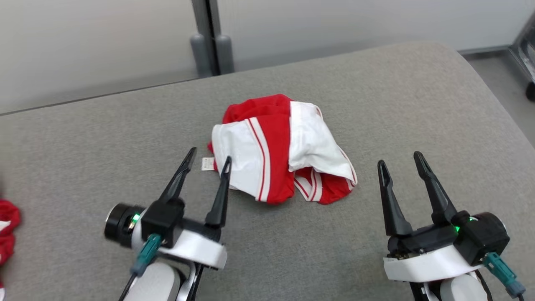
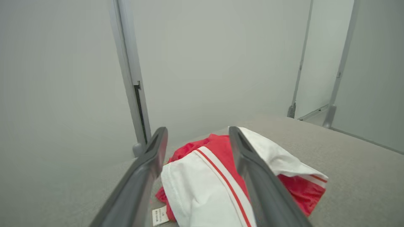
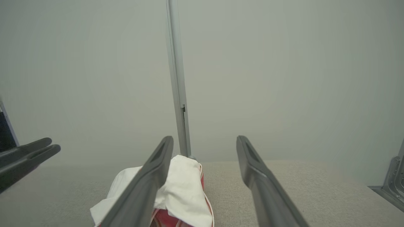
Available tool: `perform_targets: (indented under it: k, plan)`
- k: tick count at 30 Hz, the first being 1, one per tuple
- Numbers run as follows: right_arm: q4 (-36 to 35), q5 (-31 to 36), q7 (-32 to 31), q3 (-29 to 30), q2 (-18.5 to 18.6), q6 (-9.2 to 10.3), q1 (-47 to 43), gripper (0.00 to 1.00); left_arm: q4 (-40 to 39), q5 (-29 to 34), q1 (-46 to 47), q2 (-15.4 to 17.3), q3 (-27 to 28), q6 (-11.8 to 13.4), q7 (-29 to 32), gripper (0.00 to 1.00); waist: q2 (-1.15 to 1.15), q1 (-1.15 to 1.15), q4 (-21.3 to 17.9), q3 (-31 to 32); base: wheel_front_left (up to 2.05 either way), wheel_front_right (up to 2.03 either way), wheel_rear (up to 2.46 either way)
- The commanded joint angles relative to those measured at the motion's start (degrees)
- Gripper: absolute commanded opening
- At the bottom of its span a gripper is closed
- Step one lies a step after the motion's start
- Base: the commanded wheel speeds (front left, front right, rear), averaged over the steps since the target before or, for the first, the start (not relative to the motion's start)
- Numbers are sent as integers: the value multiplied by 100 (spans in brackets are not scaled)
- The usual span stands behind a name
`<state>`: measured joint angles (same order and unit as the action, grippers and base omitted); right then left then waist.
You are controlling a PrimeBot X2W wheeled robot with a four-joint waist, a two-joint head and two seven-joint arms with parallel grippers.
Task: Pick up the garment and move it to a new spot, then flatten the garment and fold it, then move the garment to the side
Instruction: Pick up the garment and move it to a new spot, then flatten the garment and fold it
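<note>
The left gripper takes hold of the garment by its red edge (image 1: 281,196) beside the garment's striped band next, to move the garment (image 1: 284,146) to a new spot.
The garment (image 1: 284,146) is a red and white piece lying in a crumpled heap at the middle of the grey padded table (image 1: 376,96), a small white label at its left edge. My left gripper (image 1: 208,158) is open just left of the heap, fingertips near the label, nothing between its fingers. In the left wrist view the garment (image 2: 202,186) lies just beyond the open left gripper (image 2: 197,134). My right gripper (image 1: 401,163) is open to the right of the heap, apart from it. The right wrist view has the garment (image 3: 186,186) low and left of the open right gripper (image 3: 205,140).
Another piece of red cloth (image 1: 8,230) lies at the table's left edge. A grey post (image 1: 209,37) and pale wall panels stand behind the table. The table's rounded right corner drops to the floor (image 1: 501,83), where a wheeled frame (image 1: 524,50) stands. Bare grey surface surrounds the heap.
</note>
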<state>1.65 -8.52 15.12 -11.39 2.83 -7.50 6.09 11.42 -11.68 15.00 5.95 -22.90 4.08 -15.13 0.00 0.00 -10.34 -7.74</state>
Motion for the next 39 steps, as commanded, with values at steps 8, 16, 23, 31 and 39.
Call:
perform_targets:
  k: [8,16,23,31,39]
  plan:
    - [251,189,6,127,10,2,-475,100,-1105,418,-1599,-70,912,298,-2,100,0,0,1018,747,0,0,0]
    - [348,423,6,248,10,2,-953,100,-1310,973,-2321,-120,1145,206,-2,100,0,0,1404,1040,0,0,0]
    - [394,420,6,239,12,2,-1048,100,-1322,1061,-2458,-188,1171,312,-3,100,0,0,1471,1113,0,0,0]
    - [358,449,6,219,12,2,-1021,100,-1248,1171,-2436,-187,1084,249,-2,100,0,0,1472,1072,0,0,0]
    - [231,465,6,366,13,2,-763,100,-449,1730,-1601,142,-78,-303,-2,100,0,0,1143,739,0,0,0]
